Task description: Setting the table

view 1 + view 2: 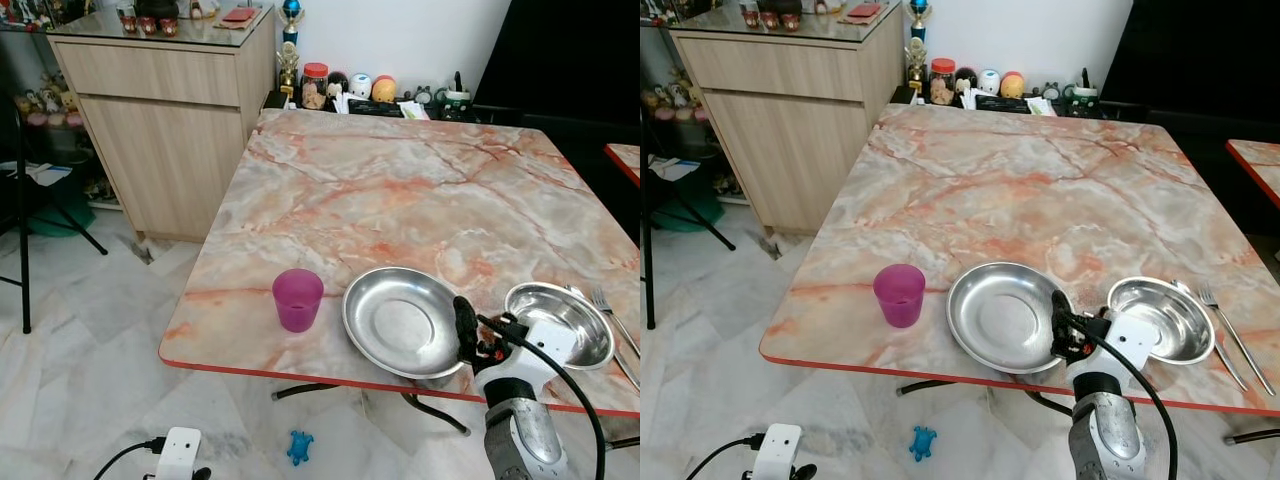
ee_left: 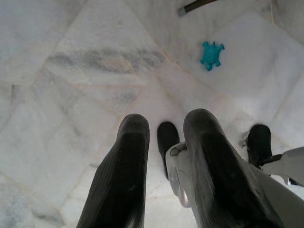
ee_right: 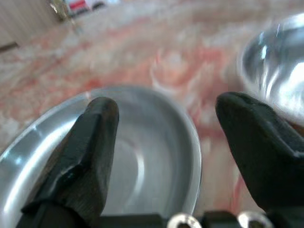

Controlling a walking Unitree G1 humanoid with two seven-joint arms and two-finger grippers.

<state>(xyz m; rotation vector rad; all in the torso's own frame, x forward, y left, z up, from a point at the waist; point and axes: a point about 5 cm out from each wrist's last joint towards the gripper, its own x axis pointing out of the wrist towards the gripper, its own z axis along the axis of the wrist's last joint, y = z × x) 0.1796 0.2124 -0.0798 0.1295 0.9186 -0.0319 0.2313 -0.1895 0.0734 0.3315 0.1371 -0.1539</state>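
My right gripper will grab the steel plate by its thin raised rim [image 3: 197,156] next, because the plate is much wider than the gripper's open fingers.
A pink plastic cup [image 1: 297,299] stands near the front edge of the marble table [image 1: 400,170]. To its right lies a large steel plate [image 1: 398,320], then a smaller steel bowl [image 1: 560,322], with a fork [image 1: 610,312] beyond it. My right gripper [image 1: 480,332] is open at the plate's right rim, between plate and bowl; in the right wrist view its fingers [image 3: 90,147] stand wide apart with the plate's rim [image 3: 190,156] between them. My left gripper [image 2: 167,118] hangs low over the floor, its fingers a narrow gap apart with nothing held.
A wooden cabinet [image 1: 170,120] stands left of the table, with jars and small ornaments [image 1: 360,90] along the wall behind. A black chair frame [image 1: 20,200] is at far left. A blue turtle toy [image 1: 299,446] lies on the tiled floor under the table's front edge.
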